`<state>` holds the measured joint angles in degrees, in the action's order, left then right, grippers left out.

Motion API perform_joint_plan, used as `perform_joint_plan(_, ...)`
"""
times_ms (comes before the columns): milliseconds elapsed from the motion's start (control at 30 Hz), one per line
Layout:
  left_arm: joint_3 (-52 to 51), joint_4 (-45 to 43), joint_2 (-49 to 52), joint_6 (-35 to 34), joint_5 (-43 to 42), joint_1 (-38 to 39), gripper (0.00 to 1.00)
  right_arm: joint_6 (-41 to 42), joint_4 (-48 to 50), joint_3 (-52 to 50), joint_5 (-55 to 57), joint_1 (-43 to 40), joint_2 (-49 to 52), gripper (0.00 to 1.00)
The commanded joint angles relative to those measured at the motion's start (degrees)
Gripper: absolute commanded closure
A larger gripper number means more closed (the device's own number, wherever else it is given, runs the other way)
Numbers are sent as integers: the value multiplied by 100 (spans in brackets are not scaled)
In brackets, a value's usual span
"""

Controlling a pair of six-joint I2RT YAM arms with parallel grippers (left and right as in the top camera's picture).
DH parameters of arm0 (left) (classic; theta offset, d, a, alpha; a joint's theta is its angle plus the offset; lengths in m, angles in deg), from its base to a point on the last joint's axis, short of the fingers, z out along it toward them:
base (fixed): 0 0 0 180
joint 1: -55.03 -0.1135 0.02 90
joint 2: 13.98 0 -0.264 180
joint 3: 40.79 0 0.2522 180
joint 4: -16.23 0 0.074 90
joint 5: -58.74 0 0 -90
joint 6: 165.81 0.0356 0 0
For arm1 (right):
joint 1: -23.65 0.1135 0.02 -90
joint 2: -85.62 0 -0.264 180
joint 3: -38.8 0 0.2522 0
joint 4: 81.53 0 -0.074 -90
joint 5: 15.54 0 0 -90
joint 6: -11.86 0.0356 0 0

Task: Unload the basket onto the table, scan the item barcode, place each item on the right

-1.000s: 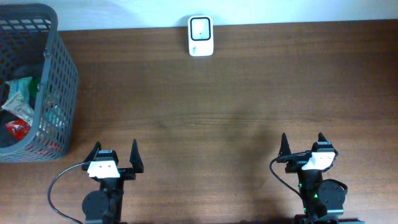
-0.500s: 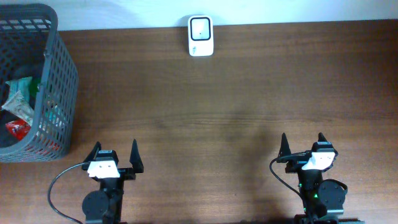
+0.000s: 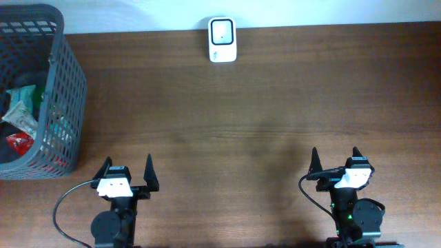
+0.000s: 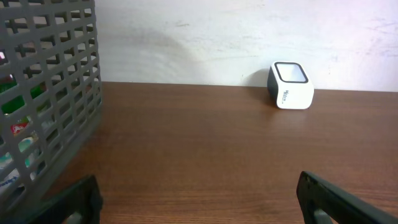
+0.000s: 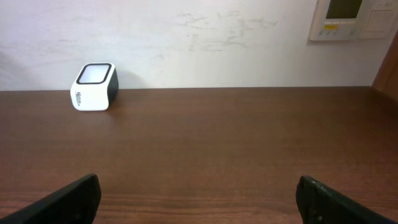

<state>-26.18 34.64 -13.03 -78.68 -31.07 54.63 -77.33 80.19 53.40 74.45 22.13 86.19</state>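
The item's broad sides need to stay free to scan, so the left gripper should grab the white packaged item's side edges in the grey mesh basket [image 3: 65, 76].
A white barcode scanner [image 3: 222, 39] with a pale window in a dark frame stands at the table's far edge by the wall; it also shows in the left wrist view [image 4: 290, 85] and the right wrist view [image 5: 94, 86]. Packaged items [image 3: 19, 120] lie inside a grey mesh basket [image 3: 65, 76] at the far left, seen through its wall [image 4: 43, 106]. My left gripper [image 3: 127, 173] rests open near the front edge, nothing between its fingers. Over at the front right, the right gripper [image 3: 335, 160] is likewise open and empty. Both are far from the scanner, but the left one is close to the basket.
The brown wooden table [image 3: 262, 117] stretches between the grippers and the scanner. A white wall runs behind the table, with a wall panel [image 5: 354, 18] at the upper right of the right wrist view.
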Motion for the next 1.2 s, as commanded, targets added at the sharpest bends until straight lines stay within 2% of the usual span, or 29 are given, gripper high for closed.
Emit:
perform_joint_plan(0, -33, 11, -55, -79, -26, -26, 1, -17, -15, -52, 28, -39, -37, 1)
perform_joint_plan(33, -33, -282, -55, -83, -66, -26, 1, -17, -15, -52, 28, -39, -37, 1)
perform_joint_plan(67, -31, -562, -55, -367, -562, -13, 1, -17, -15, -52, 28, -39, -37, 1)
perform_joint_plan(133, -31, -940, -55, -990, -2618, -9, 1, -17, -15, -52, 28, -39, -37, 2)
perform_joint_plan(167, -31, -1346, -55, -1064, -3261, -9, 1, -17, -15, -52, 28, -39, -37, 1)
perform_joint_plan(200, -31, -1633, -55, -1062, -3512, -9, 1, -17, -15, -52, 28, -39, -37, 2)
perform_joint_plan(233, -31, -2337, -55, -1134, -3560, -9, 1, -17, -15, -52, 28, -39, -37, 1)
perform_joint_plan(300, -26, -4166, -55, -1233, -3390, -9, 1, -17, -15, -52, 28, -39, -37, 1)
perform_joint_plan(333, 17, -4983, -55, -1235, -2824, -9, 1, -17, -15, -52, 28, -39, -37, 1)
perform_joint_plan(367, 234, -5307, -55, -1255, -1993, -9, 1, -17, -15, -52, 28, -39, -37, 2)
perform_joint_plan(433, 1032, -5038, 197, -1217, -1069, -15, 1, -17, -15, -52, 28, -39, -37, 1)
perform_joint_plan(467, 1408, -4887, 433, -957, -949, -15, 1, -17, -15, -52, 28, -39, -37, 2)
perform_joint_plan(600, 3604, -4328, 2387, -269, -387, -15, 1, -17, -15, -52, 28, -39, -37, 2)
perform_joint_plan(667, 5003, -3508, 3663, 197, 426, -15, 1, -17, -15, -52, 28, -39, -37, 1)
perform_joint_plan(700, 6310, -2367, 4712, 680, 1088, -39, 1, -17, -15, -52, 28, -39, -37, 2)
perform_joint_plan(767, 7932, -872, 5893, 1174, 1167, -258, 1, -17, -15, -52, 28, -39, -37, 1)
perform_joint_plan(800, 9750, 846, 7158, 1187, 1169, -776, 1, -17, -15, -52, 28, -39, -37, 2)
perform_joint_plan(900, 12218, 3338, 8922, 841, 1187, -1779, 1, -17, -15, -52, 28, -39, -37, 1)
perform_joint_plan(967, 12786, 4413, 9694, 721, 1126, -2426, 1, -17, -15, -52, 28, -39, -37, 2)
perform_joint_plan(1033, 12782, 5442, 10207, 723, 1123, -2796, 1, -17, -15, -52, 28, -39, -37, 2)
perform_joint_plan(1100, 12725, 5897, 10592, 686, 1113, -3025, 1, -17, -15, -52, 28, -39, -37, 1)
perform_joint_plan(1167, 12668, 5995, 10817, 157, 1097, -3130, 1, -17, -15, -52, 28, -39, -37, 2)
